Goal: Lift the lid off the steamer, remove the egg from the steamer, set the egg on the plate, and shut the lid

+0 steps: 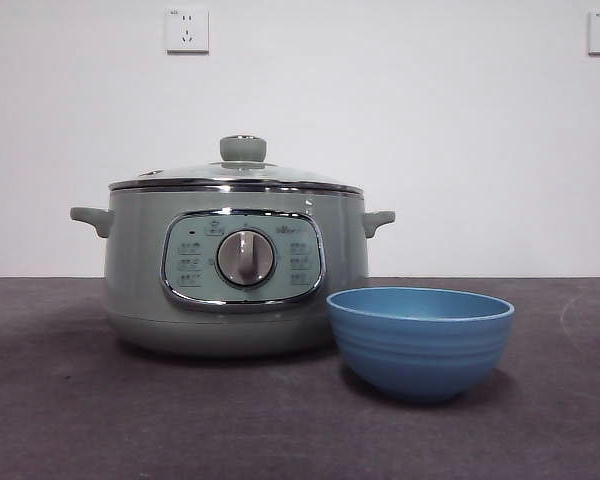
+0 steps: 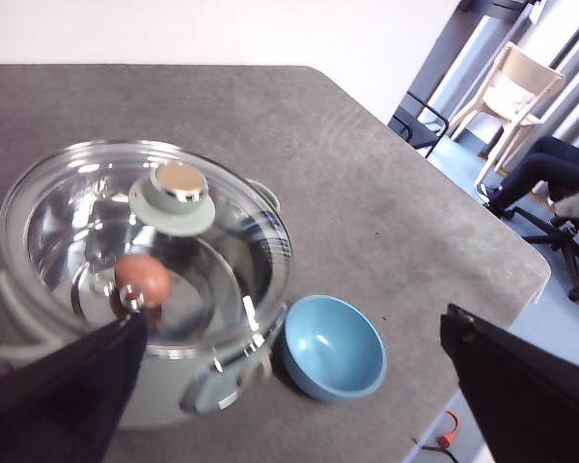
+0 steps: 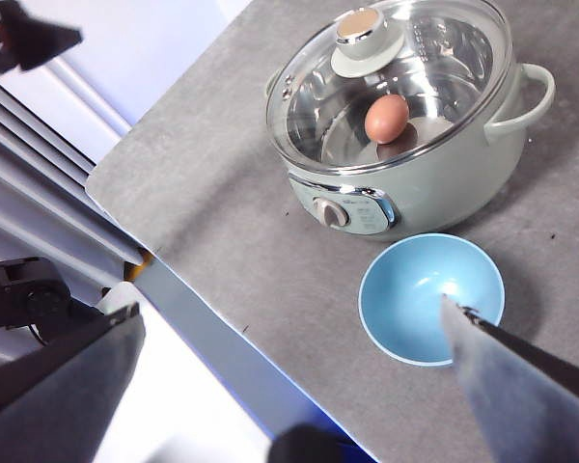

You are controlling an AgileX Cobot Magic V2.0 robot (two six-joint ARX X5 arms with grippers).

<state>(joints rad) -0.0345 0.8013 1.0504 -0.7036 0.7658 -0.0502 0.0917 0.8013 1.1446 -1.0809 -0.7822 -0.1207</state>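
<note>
My left gripper should next take hold of the glass lid's pale-green knob (image 1: pixel 242 148) (image 2: pixel 178 190) to lift the lid, which covers the whole pot and is too wide for the fingers.
The sage-green steamer (image 1: pixel 140 285) stands on the table with its lid (image 1: pixel 235 176) closed on it. The lid is see-through with a chrome rim and a pale-green knob (image 1: pixel 242 148). Through the lid (image 2: pixel 234 224) a brown egg (image 2: pixel 143 278) shows inside the pot; the right wrist view (image 3: pixel 387 118) shows it too. The light blue bowl stands empty right of the steamer's front. My left gripper (image 2: pixel 294 318) and right gripper (image 3: pixel 289 309) are both open and empty, high above the table and away from the pot. Neither arm shows in the front view.
Grey table top (image 1: pixel 70 420) around the pot. Table edge (image 2: pixel 463 318) lies near the bowl's side. Chairs (image 2: pixel 507 87) stand beyond the table. Two wall sockets (image 1: pixel 187 30) sit on the white back wall.
</note>
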